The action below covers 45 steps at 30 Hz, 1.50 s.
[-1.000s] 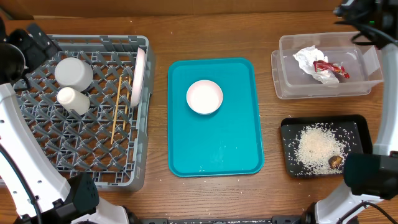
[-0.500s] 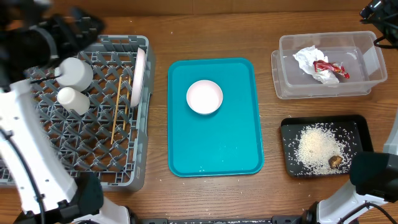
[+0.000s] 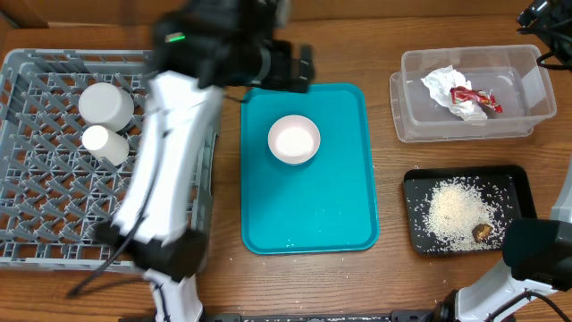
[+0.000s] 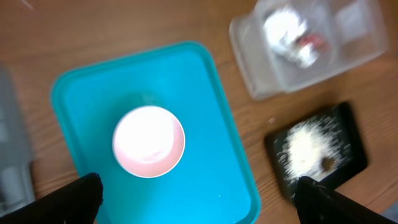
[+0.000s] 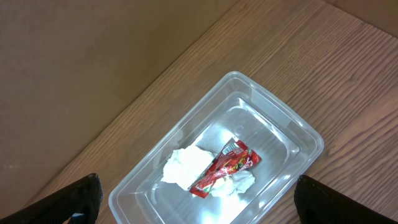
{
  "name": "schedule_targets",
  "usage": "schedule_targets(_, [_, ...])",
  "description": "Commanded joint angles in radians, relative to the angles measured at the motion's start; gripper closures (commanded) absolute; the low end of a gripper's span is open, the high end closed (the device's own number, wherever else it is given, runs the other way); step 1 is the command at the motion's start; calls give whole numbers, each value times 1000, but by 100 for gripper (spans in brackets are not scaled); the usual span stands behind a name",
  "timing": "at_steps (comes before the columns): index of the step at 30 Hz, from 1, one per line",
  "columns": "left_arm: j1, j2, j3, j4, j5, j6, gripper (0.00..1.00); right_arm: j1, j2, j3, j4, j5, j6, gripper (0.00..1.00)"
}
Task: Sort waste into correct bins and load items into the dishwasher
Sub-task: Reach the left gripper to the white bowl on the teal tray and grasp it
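My left gripper should next grab the small white bowl's rim (image 3: 318, 135) on the clear tub's side. Then it can tip the bowl and load it into the rack (image 3: 54, 215).
A small white bowl (image 3: 294, 139) (image 4: 148, 141) sits on the teal serving tray (image 3: 340, 215). My left gripper (image 3: 298, 67) (image 4: 199, 208) hangs open above the tray's far end, over the bowl and holding nothing. In the grey dish rack (image 3: 54, 215) stand a white bowl (image 3: 105, 105) and a white cup (image 3: 105, 143); the left arm hides the plate and chopsticks. The clear tub (image 3: 527, 121) (image 5: 292, 134) holds the crumpled napkin (image 5: 185, 167) and the red wrapper (image 5: 225, 167). High above it, my right gripper (image 5: 199, 208) is open and empty. Rice grains (image 3: 458, 210) and a brown scrap (image 3: 483, 232) lie in the black tray (image 3: 523, 183).
The left arm (image 3: 170, 152) stretches across the rack's right side. The right arm's base (image 3: 536, 250) stands at the table's right front, beside the black tray. Bare wood shows between the teal tray and the two bins.
The left arm has swung from the far left, over the rack, to the teal tray's far end, and now covers the plate and chopsticks. The right gripper has drawn back to the far right corner.
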Motion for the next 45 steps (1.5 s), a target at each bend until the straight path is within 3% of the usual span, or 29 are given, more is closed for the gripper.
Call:
schedule_targets(1, [-57,124,-3,4,-60,-14,0,-1,-8,-3,3,1,2,0])
schedule_targets(5, [-98,242,-3,4,-60,-14,17,-1,-8,-3,3,1,2,0])
schedule_targets(8, [-116,316,-3,-3,-60,-14,18,-1,-8,-3,3,1,2,0])
schedule_targets(13, [-130,417,-3,-56,-60,-41,40,-1,-8,-3,3,1,2,0])
schedule_targets(20, [-164,492,-3,-74,-67,-50,53,-1,-8,-3,3,1,2,0])
schedule_targets(25, [-207,510,-5,-75,-229,-112,57,-1,-8,-3,3,1,2,0])
schedule_targets(30, [-241,510,-5,-65,-263,-114,57,-1,-8,-3,3,1,2,0])
schedule_targets(35, [-251,511,-5,-64,-403,-197,57,-1,-8,-3,3,1,2,0])
schedule_targets(45, [-253,511,-100,10,-357,-198,63,-1,-8,-3,3,1,2,0])
